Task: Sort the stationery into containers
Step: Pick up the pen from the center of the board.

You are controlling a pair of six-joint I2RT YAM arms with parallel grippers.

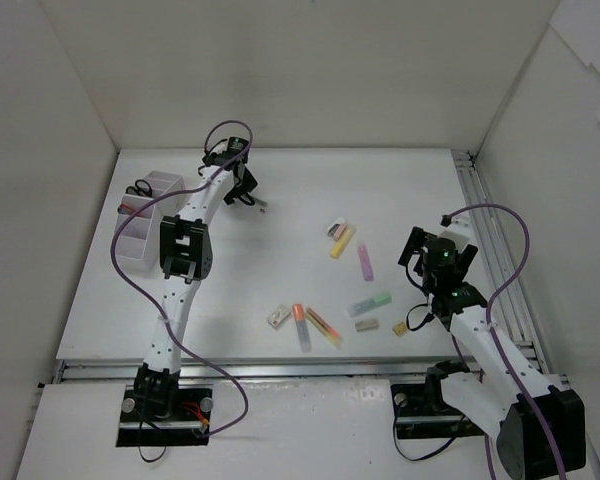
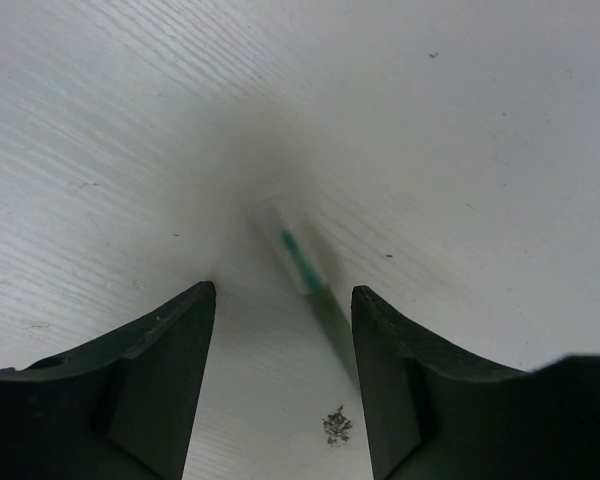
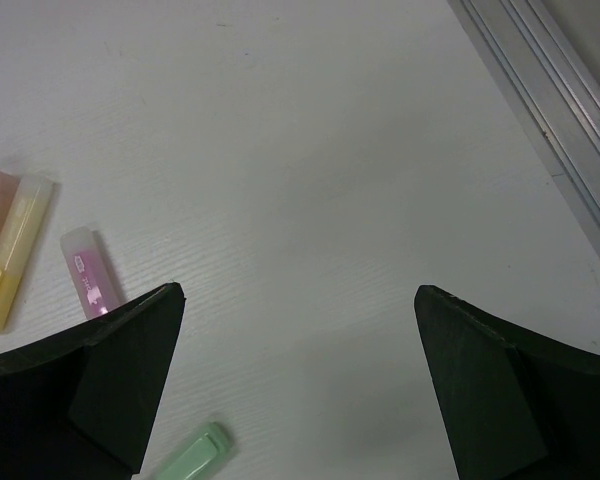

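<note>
The thin clear pen [image 1: 260, 204] would stay on the tabletop if my left gripper lifted now, as its fingers are parted around the pen.
My left gripper [image 1: 248, 193] reaches to the far middle of the table and hovers low over a thin clear pen with a green core [image 2: 302, 262]. The pen lies on the table between the half-parted jaws, close to the right finger [image 2: 390, 360], and nothing grips it. The white organiser [image 1: 123, 252] at the far left holds black-handled scissors [image 1: 138, 188]. My right gripper [image 3: 300, 292] stands wide open and empty above bare table. To its left lie a pink highlighter [image 3: 90, 280], a yellow highlighter [image 3: 10, 250] and a green highlighter [image 3: 190, 455].
Nearer the front lie an orange highlighter [image 1: 301, 325], a yellow-orange pen [image 1: 323, 326] and small erasers [image 1: 278, 316]. An aluminium rail [image 1: 480, 220] runs along the table's right edge. White walls enclose the far and side edges.
</note>
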